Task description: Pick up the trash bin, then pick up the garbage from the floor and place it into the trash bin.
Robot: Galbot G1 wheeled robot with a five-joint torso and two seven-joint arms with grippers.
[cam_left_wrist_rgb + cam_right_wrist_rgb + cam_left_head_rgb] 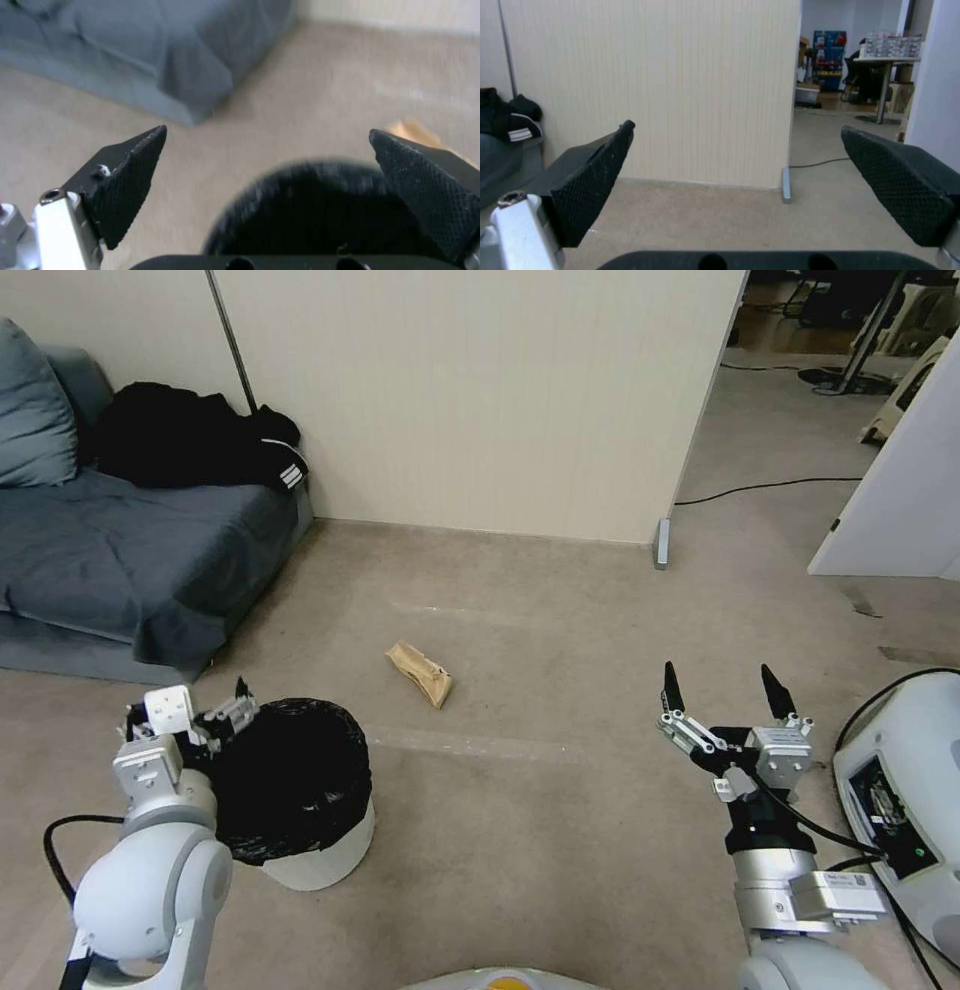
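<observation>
The trash bin's round white body (pixel 326 856) is far wider than the left gripper's open fingers, so the robot should next grab the trash bin by its bag-covered rim.
The trash bin (pixel 335 860) stands on the carpet at the lower left, white with a crinkly black bag over its rim. My left gripper (pixel 188 710) hovers at the bin's left rim, open. In the left wrist view, the black rim (pixel 310 210) lies low between the spread fingers of the left gripper (pixel 267 131), with nothing gripped. The garbage in sight is a crumpled tan paper (pixel 420 673) on the floor beyond the bin, and the tan paper (pixel 411 130) peeks past one finger. My right gripper (pixel 718 672) is held above the floor on the right, open and empty, and the right gripper (pixel 736 129) faces the wall.
A grey sofa (pixel 120 560) with a black jacket (pixel 190 440) fills the left. A cream partition wall (pixel 480 400) ends at a metal foot (pixel 661 542). A white machine (pixel 900 770) with cables sits at the right. Open carpet lies around the paper.
</observation>
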